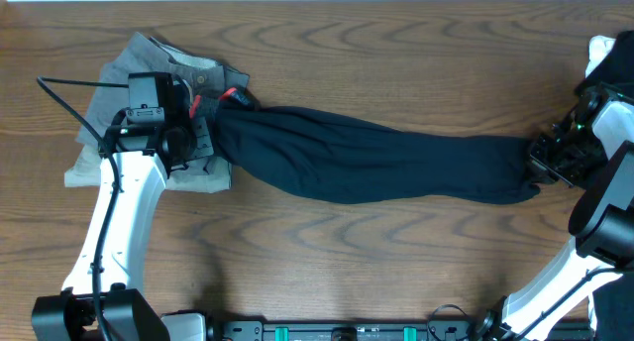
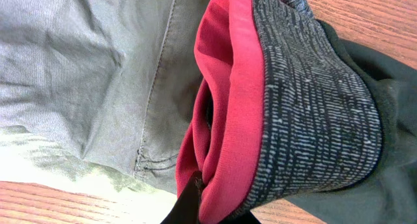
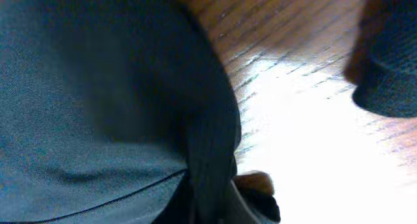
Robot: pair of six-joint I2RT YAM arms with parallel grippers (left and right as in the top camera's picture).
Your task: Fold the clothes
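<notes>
The trousers lie spread along the table and the waistband would lie by the shorts' edge, so it is time for my left gripper to open.
The dark navy trousers (image 1: pixel 376 163) lie stretched across the table from left to right. Their mottled grey waistband (image 2: pixel 313 100) with the coral-red edge (image 2: pixel 228 107) is at the left end. My left gripper (image 1: pixel 203 118) is shut on that waistband; a dark fingertip (image 2: pixel 192 195) pinches the red edge. My right gripper (image 1: pixel 543 163) is shut on the leg end at the right; the dark cloth (image 3: pixel 117 107) covers about the left half of the right wrist view and runs between the fingers.
Grey button-front shorts (image 1: pixel 149 73) lie crumpled under and behind the waistband at the far left, also in the left wrist view (image 2: pixel 85 74). Bare wooden table (image 1: pixel 396 63) surrounds the trousers. A white object (image 1: pixel 602 54) sits at the right edge.
</notes>
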